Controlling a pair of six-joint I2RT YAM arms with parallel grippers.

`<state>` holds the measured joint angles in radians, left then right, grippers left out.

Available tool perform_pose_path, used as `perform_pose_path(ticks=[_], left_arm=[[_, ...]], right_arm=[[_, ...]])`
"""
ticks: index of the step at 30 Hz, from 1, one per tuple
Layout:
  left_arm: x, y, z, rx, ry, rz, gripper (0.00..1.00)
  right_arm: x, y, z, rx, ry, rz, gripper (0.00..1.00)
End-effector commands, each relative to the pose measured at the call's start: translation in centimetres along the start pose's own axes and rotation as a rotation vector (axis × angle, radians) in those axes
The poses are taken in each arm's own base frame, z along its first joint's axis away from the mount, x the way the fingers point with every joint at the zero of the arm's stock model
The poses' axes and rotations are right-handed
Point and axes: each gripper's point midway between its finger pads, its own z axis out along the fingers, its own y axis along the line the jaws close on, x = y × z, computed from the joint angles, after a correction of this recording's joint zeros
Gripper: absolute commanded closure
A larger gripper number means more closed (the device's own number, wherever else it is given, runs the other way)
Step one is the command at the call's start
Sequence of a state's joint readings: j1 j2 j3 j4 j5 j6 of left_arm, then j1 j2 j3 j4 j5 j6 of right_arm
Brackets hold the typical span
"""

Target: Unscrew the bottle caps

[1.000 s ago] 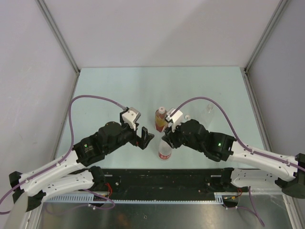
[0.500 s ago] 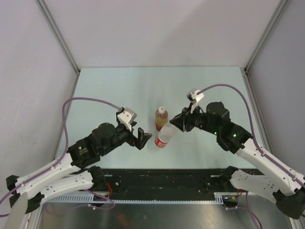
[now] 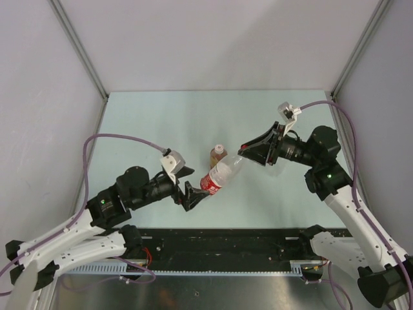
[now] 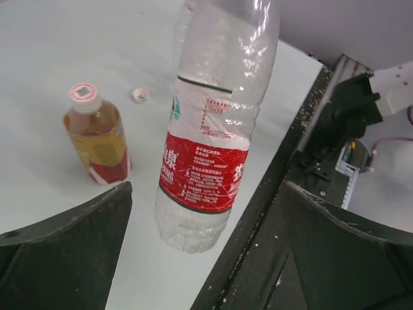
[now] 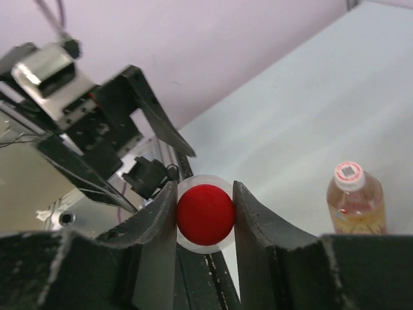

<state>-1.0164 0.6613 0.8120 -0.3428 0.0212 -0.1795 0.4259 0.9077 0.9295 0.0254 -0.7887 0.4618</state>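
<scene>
Next, my left gripper takes hold of the clear bottle around its red label near the bottle's base, leaving the red cap (image 5: 205,214) free to unscrew.
My right gripper (image 3: 245,154) is shut on the bright red cap (image 5: 205,214) of the clear bottle with the red-and-white label (image 3: 219,175). It holds that bottle off the table, tilted, base towards the lower left. My left gripper (image 3: 195,194) is open; the bottle's base (image 4: 190,226) sits between its fingers without touching them. The amber bottle (image 3: 217,157) stands upright behind, with a pale cap (image 4: 84,94) on it. A loose white cap (image 4: 140,95) lies on the table. The plain clear bottle is partly hidden.
The pale green table (image 3: 155,123) has grey walls on three sides. A black rail (image 3: 226,242) with the arm bases runs along its near edge, just below the left gripper.
My right gripper has risen and drawn back to the right with the red cap, lifting and tilting the labelled bottle. My left gripper has risen to the bottle's base.
</scene>
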Motion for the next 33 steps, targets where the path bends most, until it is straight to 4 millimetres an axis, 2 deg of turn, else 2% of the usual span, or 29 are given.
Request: perform_pose_path(ticks=[1,6,13,16,19,24,30,33], left_arm=[[-1.2,-2.2,0.8,0.129,-0.01,0.032,0.01],[0.3,-2.4,2.2,0.145,0.054,0.023,0.01],[1.3,-2.5,3.3,0.155,0.093,0.013,0.02],[1.4,-2.9,3.5,0.181,0.101,0.012,0.09],[1.5,-3.5,3.5,0.213,0.106,0.013,0.23],[1.8,-3.8,3.6,0.236,0.115,0.015,0.52],[2.3,-2.5,3.4,0.17,0.104,0.032,0.6],[2.4,-1.5,3.3,0.113,0.094,0.033,0.62]], right_arm=[[-2.7,4.5,-1.2,-0.171,-0.06,-0.042,1.0],[-2.8,5.2,-1.4,-0.198,-0.056,-0.035,1.0],[-2.8,5.4,-1.6,-0.198,-0.057,-0.033,1.0],[-2.7,5.2,-1.6,-0.184,-0.057,-0.023,1.0],[-2.5,4.7,-1.4,-0.159,-0.055,-0.015,0.98],[-2.4,3.9,-1.4,-0.11,-0.064,-0.005,0.82],[-3.5,3.3,-1.6,-0.049,-0.123,-0.014,0.43],[-4.6,3.2,-1.6,-0.027,-0.171,-0.014,0.28]])
